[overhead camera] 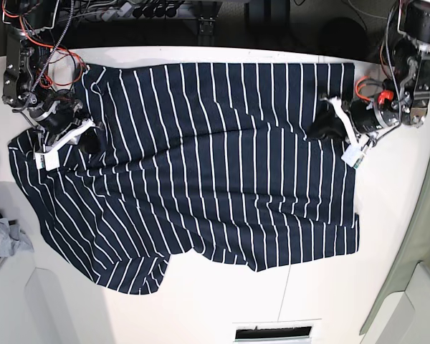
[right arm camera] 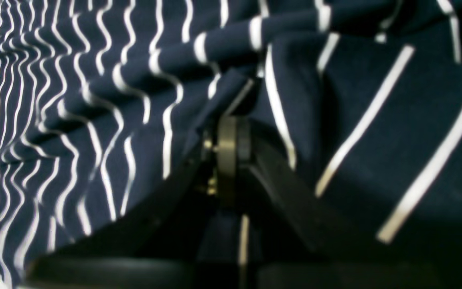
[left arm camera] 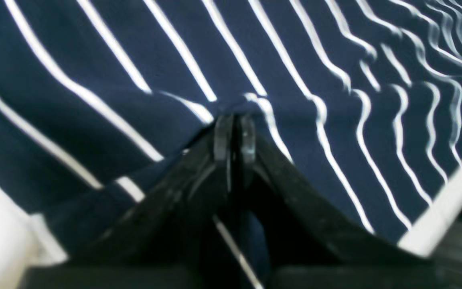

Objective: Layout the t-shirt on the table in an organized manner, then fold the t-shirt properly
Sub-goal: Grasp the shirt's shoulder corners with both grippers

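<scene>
My right gripper needs to stay closed and move up about 3 cm, clear of the t-shirt (overhead camera: 215,165), before it's time to open: its closed fingers are still down on the striped fabric (overhead camera: 132,89).
The dark navy t-shirt (overhead camera: 215,165) with thin white stripes lies spread across the white table (overhead camera: 387,236), wrinkled at the left and lower edges. My left gripper (overhead camera: 324,129) is at the shirt's right edge. In the left wrist view it (left arm camera: 235,120) is shut on a pinch of striped fabric (left arm camera: 295,80). My right gripper (overhead camera: 89,140) is at the shirt's left side near a sleeve. In the right wrist view it (right arm camera: 233,124) is shut and pressed down on bunched fabric (right arm camera: 134,80), with none held between its fingers.
A small grey cloth (overhead camera: 3,236) lies at the table's left edge. Cables and equipment (overhead camera: 129,11) run along the far edge. A thin dark seam (overhead camera: 285,290) and a vent slot (overhead camera: 276,333) mark the near table.
</scene>
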Tool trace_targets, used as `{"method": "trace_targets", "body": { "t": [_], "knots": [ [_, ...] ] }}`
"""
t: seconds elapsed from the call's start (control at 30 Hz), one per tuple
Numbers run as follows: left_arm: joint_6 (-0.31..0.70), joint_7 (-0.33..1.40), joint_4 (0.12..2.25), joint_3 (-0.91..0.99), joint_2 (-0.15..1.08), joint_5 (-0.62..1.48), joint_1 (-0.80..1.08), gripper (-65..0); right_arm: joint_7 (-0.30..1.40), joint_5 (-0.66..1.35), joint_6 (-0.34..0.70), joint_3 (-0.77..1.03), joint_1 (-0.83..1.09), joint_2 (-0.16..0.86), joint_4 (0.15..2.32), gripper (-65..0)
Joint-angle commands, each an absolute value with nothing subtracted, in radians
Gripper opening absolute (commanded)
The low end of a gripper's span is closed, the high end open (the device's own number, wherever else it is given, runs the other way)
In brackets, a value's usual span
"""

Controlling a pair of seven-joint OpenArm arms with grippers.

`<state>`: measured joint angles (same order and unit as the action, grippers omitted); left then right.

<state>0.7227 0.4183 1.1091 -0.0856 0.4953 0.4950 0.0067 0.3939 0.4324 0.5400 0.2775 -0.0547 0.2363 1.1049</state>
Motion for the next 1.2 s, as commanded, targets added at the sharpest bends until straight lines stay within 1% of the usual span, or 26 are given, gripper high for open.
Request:
{"method": "trace_targets", "body": {
  "t": [0.0,0.13,0.23,0.37,0.47,0.53,0.63,0.7,0.77,0.87,0.97,1.1,1.13,1.17],
  "knots": [
    [0.673,0.459,1.067,-0.092,0.513,0.427,-0.038,-61.2,0.381,0.422,0.539,0.278,-0.079,0.249,1.095,-65.0],
    [0.669,0.444,0.932,-0.135,0.513,0.398,-0.179,-62.1,0.362,0.418,0.539,0.278,-0.115,0.246,1.058,-65.0],
    [0.638,0.415,0.854,-0.171,0.516,0.358,-0.268,-62.1,0.363,0.418,0.539,0.278,-0.155,0.237,1.042,-65.0],
    [0.643,0.44,0.824,-0.207,0.532,0.36,-0.327,-62.0,0.363,0.404,0.539,0.275,-0.201,0.23,1.037,-65.0],
    [0.698,0.495,0.843,-0.208,0.554,0.436,-0.326,-61.9,0.363,0.403,0.54,0.276,-0.207,0.234,1.054,-65.0],
    [0.698,0.539,0.871,-0.207,0.582,0.54,-0.317,-59.9,0.371,0.403,0.539,0.283,-0.196,0.239,1.09,-65.0],
    [0.698,0.595,0.97,-0.207,0.651,0.702,-0.264,-53.6,0.407,0.413,0.539,0.329,-0.148,0.238,1.196,-65.0],
    [0.698,0.619,1.061,-0.207,0.703,0.768,-0.205,-51.5,0.439,0.446,0.54,0.373,-0.089,0.238,1.29,-65.0],
    [0.698,0.634,1.149,-0.207,0.743,0.79,-0.143,-49.6,0.478,0.482,0.54,0.42,-0.026,0.238,1.377,-65.0],
    [0.698,0.634,1.259,-0.207,0.774,0.789,-0.046,-49.6,0.52,0.521,0.54,0.485,0.076,0.238,1.482,-65.0],
    [0.698,0.632,1.335,-0.181,0.772,0.789,0.057,-49.6,0.535,0.566,0.548,0.526,0.188,0.237,1.54,-65.0],
    [0.698,0.633,1.383,-0.068,0.719,0.789,0.162,-49.6,0.535,0.619,0.566,0.53,0.289,0.224,1.55,-65.0],
    [0.698,0.633,1.391,-0.033,0.704,0.789,0.182,-48.9,0.535,0.628,0.566,0.53,0.298,0.214,1.55,-65.0],
    [0.698,0.633,1.401,0.0,0.69,0.79,0.2,-46.7,0.54,0.629,0.566,0.53,0.301,0.204,1.549,-65.0]
  ]
}}
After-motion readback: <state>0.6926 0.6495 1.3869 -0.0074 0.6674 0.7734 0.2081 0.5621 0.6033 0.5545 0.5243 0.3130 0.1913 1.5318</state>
